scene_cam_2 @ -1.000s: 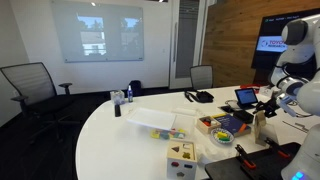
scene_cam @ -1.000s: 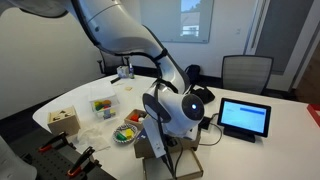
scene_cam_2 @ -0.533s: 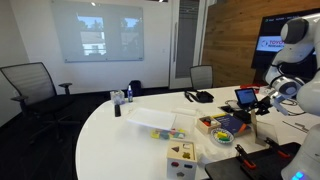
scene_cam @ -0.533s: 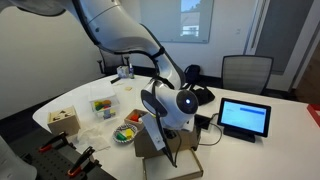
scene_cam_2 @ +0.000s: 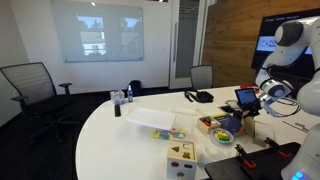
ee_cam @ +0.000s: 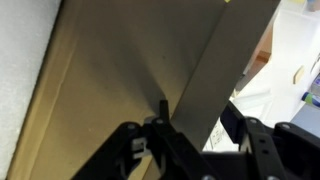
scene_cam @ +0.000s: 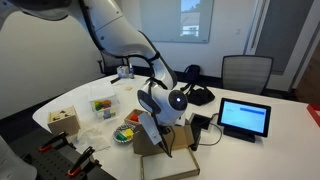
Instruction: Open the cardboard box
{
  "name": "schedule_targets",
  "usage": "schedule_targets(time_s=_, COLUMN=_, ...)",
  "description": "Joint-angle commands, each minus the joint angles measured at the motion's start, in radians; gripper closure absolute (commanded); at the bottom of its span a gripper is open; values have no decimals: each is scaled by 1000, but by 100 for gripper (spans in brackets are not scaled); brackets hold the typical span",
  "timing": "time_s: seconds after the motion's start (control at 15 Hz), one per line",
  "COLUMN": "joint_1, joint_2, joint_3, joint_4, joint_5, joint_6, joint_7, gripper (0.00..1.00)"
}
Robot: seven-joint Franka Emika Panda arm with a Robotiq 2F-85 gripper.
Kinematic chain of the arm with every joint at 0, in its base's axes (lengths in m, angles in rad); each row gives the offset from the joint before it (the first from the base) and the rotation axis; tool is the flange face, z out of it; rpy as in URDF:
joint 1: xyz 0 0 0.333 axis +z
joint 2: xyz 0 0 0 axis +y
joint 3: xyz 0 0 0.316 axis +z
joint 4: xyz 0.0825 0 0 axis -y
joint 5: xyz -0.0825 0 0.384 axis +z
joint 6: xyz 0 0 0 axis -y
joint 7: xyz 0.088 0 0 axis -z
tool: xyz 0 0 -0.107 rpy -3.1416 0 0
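The box's flap stands steeply between the gripper's closed fingers and still falls short of leaning well over. The robot's gripper needs to move the flap farther over, about 8 cm down and about 2 cm back toward the robot's base, before it lets go.
The brown cardboard box point(scene_cam: 178, 158) lies at the table's front edge in an exterior view. Its wide lid flap point(scene_cam: 149, 131) is raised steeply and leans away from the base. My gripper point(scene_cam: 162, 116) sits at the flap's upper edge. In the wrist view the flap point(ee_cam: 215, 60) runs between my two black fingers, and my gripper point(ee_cam: 197, 128) is shut on it. The box's inner wall point(ee_cam: 100, 70) fills the left of that view. In an exterior view my gripper point(scene_cam_2: 252, 108) holds the flap point(scene_cam_2: 251, 124) near the right edge.
A tablet point(scene_cam: 244, 118) stands to the right of the box. A bowl of coloured pieces point(scene_cam: 127, 133) sits close to its left. A small wooden box with blocks point(scene_cam: 64, 119) and black clamps point(scene_cam: 70, 155) are at the front left. A black phone point(scene_cam: 200, 95) and chairs are behind.
My gripper has moved slightly down and back with the lid flap in it. The flap has swung further open and now leans more to the left.
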State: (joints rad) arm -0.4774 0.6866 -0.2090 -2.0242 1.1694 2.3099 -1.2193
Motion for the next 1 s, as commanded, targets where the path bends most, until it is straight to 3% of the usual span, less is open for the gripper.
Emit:
schedule_targets(time_s=0.0, joint_1=12, joint_2=58, joint_3=12, joint_4=22, joint_5=26, joint_6=37, joint_7=-30, gripper=68)
schedule_targets(time_s=0.93, joint_1=18, joint_2=172, joint_3=35, joint_4=56, joint_5=27, joint_6=111, joint_7=-78, gripper=68)
